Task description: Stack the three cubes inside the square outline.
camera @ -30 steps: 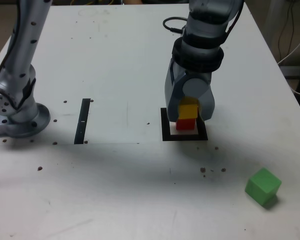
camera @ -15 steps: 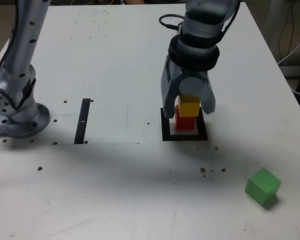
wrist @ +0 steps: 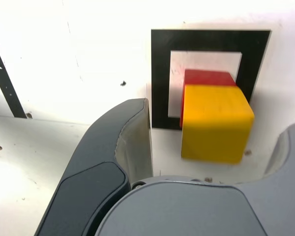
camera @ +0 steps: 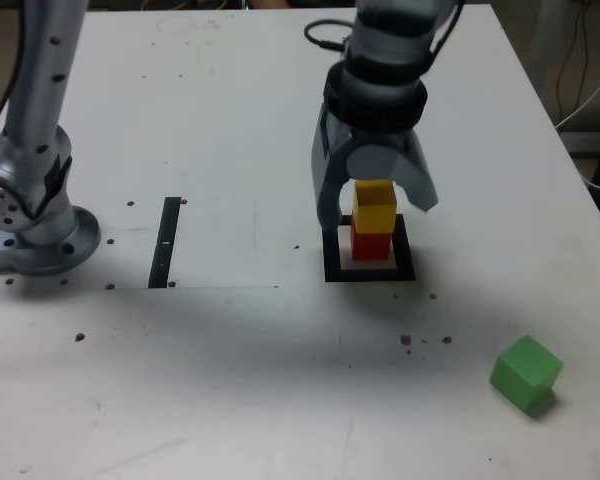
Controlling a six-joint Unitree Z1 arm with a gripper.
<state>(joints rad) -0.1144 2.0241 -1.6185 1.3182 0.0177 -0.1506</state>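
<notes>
I will next use my gripper to take the green cube [camera: 526, 372] by two opposite sides, so it can go on top of the stack in the square outline.
The yellow cube [camera: 374, 207] rests on the red cube [camera: 371, 245], and this pair stands inside the square outline [camera: 332, 264] at the table's middle right. My gripper [camera: 377, 211] is open, its fingers straddling the yellow cube with a gap on each side. In the wrist view the yellow cube [wrist: 215, 123] covers most of the red cube [wrist: 208, 77] within the square outline [wrist: 160, 78]; one dark finger [wrist: 120, 142] stands clear of it. The green cube [camera: 526, 372] lies alone near the front, at the exterior view's right.
A narrow black strip [camera: 166, 241] lies on the white table [camera: 230, 120], to the exterior view's left of the outline. The arm's base [camera: 35, 225] is bolted at the exterior view's left edge. Small dark specks dot the surface. Cables hang past the table's right edge.
The gripper has opened off the yellow cube and lifted slightly, leaving it on the red cube. The green cube has not moved.
</notes>
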